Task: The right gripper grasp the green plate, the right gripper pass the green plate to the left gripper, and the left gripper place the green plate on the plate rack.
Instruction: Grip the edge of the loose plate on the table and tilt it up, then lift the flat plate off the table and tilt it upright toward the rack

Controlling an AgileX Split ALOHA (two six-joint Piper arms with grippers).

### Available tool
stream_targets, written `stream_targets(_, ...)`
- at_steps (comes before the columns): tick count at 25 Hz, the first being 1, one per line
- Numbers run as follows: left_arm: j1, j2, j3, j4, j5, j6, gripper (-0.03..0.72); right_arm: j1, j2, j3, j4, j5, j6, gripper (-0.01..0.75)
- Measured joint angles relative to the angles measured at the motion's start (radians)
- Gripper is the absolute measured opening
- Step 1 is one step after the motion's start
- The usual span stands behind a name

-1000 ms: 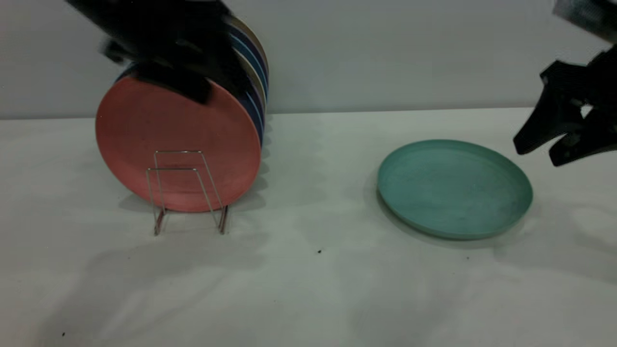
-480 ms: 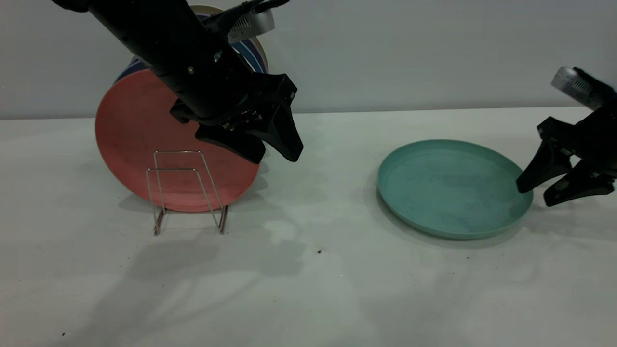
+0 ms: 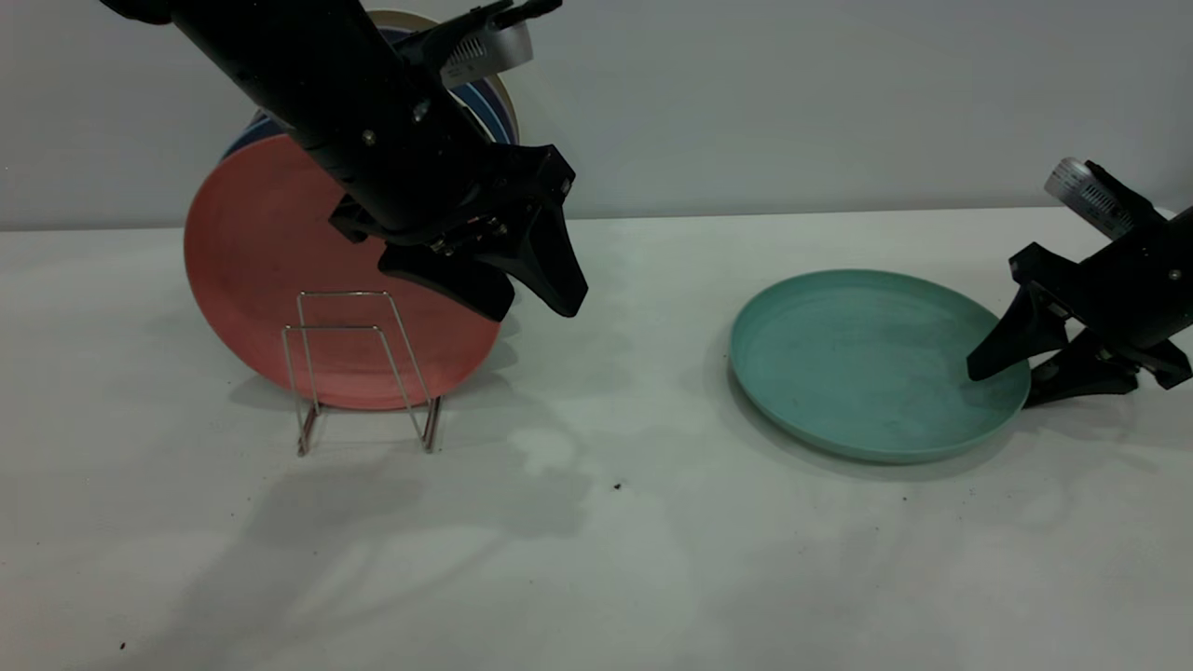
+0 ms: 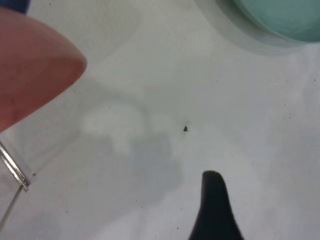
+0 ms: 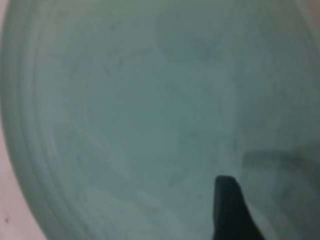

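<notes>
My left gripper should grab the green plate by its rim opposite my right gripper's hold, so it can take the green plate [image 3: 867, 359] over for the plate rack [image 3: 359, 373].
The green plate [image 3: 867, 359] lies flat on the table at the right. My right gripper [image 3: 1002, 388] is open at the plate's right edge. Its upper finger reaches over the inside of the plate and its lower finger sits low outside the rim. In the right wrist view the plate [image 5: 125, 110] fills the picture, with one finger [image 5: 229, 210] above it. My left gripper [image 3: 536, 308] is open and empty, and hangs in the air just right of the plate rack [image 3: 359, 373]. In the left wrist view one finger [image 4: 215, 212] shows over bare table, with the green plate's edge [image 4: 280, 20] farther off.
A salmon-pink plate [image 3: 270, 270] stands upright in the rack, with several blue-rimmed and cream plates [image 3: 494, 102] behind it. The rack's two front wire loops hold nothing. The pink plate [image 4: 30, 75] and a rack wire [image 4: 12, 170] also show in the left wrist view.
The right gripper has come down and leftward onto the green plate's right rim. The left arm swung down beside the rack a second ago and has since stayed still.
</notes>
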Motion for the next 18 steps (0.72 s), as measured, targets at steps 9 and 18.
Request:
stream_targets(9,-0.023,0.020,0.000,-0.076,-0.041,0.007,0.555,-0.001,0.032,-0.007,0.085,0.041,-0.118,0.018)
stream_targets(18,-0.045,0.035,0.000,-0.175,-0.138,0.016,0.555,0.022,0.032,-0.007,0.239,0.251,-0.307,0.017)
